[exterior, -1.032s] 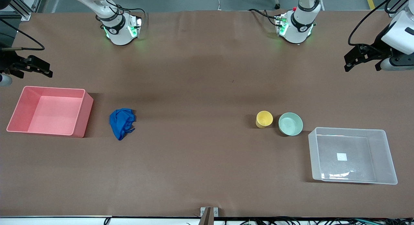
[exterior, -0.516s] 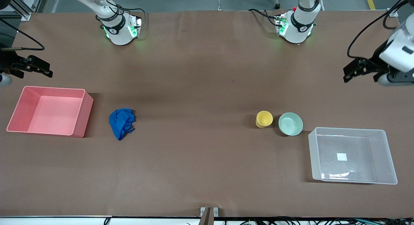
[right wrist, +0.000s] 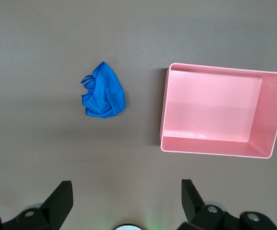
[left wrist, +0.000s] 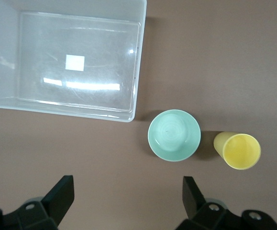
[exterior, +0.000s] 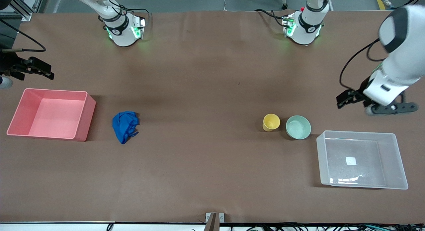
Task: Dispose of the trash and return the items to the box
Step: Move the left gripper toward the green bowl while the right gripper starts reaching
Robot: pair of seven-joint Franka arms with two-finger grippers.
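The mint-green bowl needs to go back to the clear box. My left gripper will next grip the mint-green bowl by its rim (exterior: 310, 128) (left wrist: 174, 160).
The blue wad of trash (exterior: 125, 125) lies on the table beside the pink bin; it also shows in the right wrist view (right wrist: 104, 91). The yellow cup (exterior: 271, 122) and the mint-green bowl (exterior: 298, 127) stand side by side next to the clear box (exterior: 360, 133), which is empty. The left wrist view shows the cup (left wrist: 238, 151), the bowl (left wrist: 174, 134) and the box (left wrist: 138, 72). My left gripper (exterior: 342, 101) is open and empty over bare table close to the bowl and box; its own view shows it too (left wrist: 128, 184). My right gripper (exterior: 44, 71) is open and empty over the table by the pink bin (right wrist: 126, 189).
An empty pink opaque bin (exterior: 84, 119) stands at the right arm's end of the table, also in the right wrist view (right wrist: 210, 146). The two arm bases (exterior: 124, 32) (exterior: 303, 28) stand along the table's back edge.
The left arm has swung in from the table's end, bringing its gripper over the table close to the bowl and clear box. The right arm and all objects have not moved.
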